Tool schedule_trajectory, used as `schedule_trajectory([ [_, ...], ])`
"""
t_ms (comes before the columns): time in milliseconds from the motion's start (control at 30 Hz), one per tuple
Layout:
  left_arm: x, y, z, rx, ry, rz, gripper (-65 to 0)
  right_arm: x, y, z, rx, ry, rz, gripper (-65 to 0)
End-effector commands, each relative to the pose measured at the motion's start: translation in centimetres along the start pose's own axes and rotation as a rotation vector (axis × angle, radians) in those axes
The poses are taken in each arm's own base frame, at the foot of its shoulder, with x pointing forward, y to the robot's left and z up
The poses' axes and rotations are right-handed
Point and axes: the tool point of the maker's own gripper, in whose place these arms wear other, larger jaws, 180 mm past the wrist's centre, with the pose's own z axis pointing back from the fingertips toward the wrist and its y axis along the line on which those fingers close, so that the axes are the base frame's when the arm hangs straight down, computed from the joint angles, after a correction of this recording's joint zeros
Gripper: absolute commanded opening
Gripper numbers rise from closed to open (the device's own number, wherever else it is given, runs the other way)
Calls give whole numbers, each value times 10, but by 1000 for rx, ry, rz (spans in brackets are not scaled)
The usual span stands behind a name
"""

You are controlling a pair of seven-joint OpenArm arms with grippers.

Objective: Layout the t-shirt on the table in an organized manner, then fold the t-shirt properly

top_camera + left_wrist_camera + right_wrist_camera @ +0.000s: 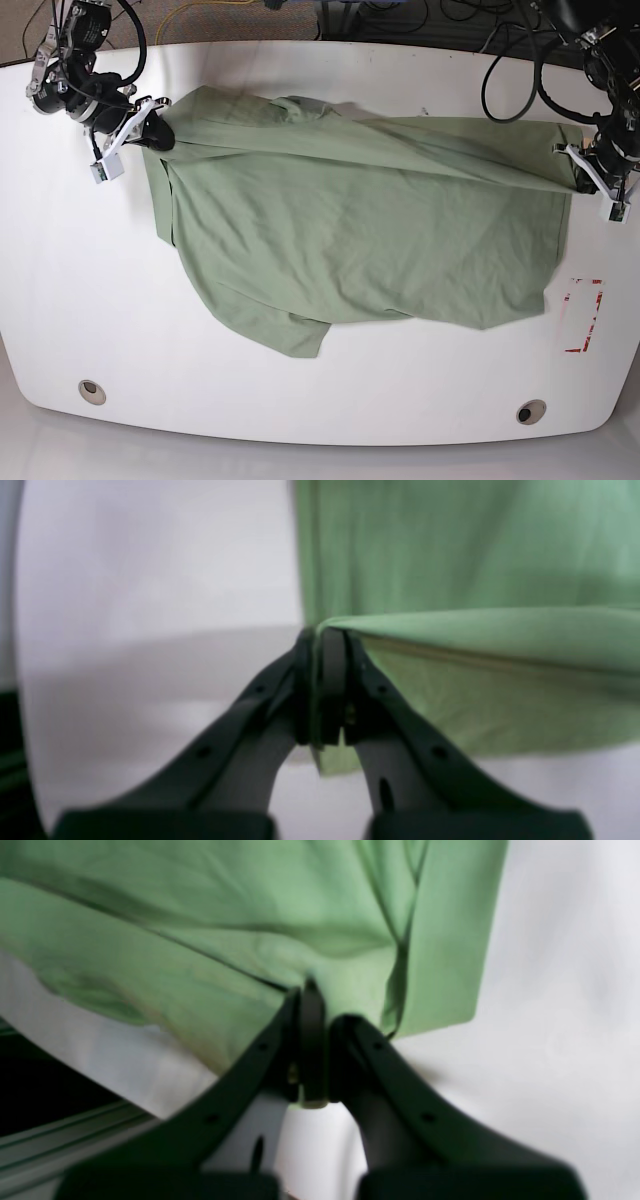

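Observation:
The t-shirt's pinched corner stretches taut above the t-shirt's lower layer. The corner should go about 5 cm outward and about 1 cm down with my left gripper next, before my left gripper releases it.
The pale green t-shirt (340, 230) lies spread across the middle of the white table (320, 380), stretched between both arms, with a raised fold running along its far edge. My left gripper (578, 168) at the right side of the base view is shut on a corner of the t-shirt (450, 690); its jaws (320, 645) pinch the hem. My right gripper (158, 135) at the far left is shut on the opposite corner of the t-shirt (225, 940), cloth squeezed between its jaws (312, 990).
A red-marked rectangle (584, 315) sits near the table's right edge. Two round grommet holes (91, 390) (531, 411) lie near the front edge. Cables (510, 60) trail along the back. The table edge (100, 1110) shows close to my right gripper.

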Motion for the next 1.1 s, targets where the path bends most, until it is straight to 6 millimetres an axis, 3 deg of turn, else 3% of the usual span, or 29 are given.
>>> schedule_trajectory([
  [0,12,13,1,28,-25,5,-650,16,-7,4,-12,-41,9,-650],
  [300,27,14,-5,19,-55,24,-650,36,-10,1,-9,-92,13,-650],
  [533,43,4,-10,-5,-75,-10,-650,47,-13,-3,-5,-117,3,-650],
  [833,42,-4,-16,-32,-58,-31,-650,52,-25,-13,7,-125,-58,-631],
  [933,40,-1,-20,-37,-38,-41,-650,54,-27,-14,7,-139,-66,-544],
  [1067,36,-3,-27,-57,-7,-57,-650,58,-27,-13,6,-161,-66,-342],
])
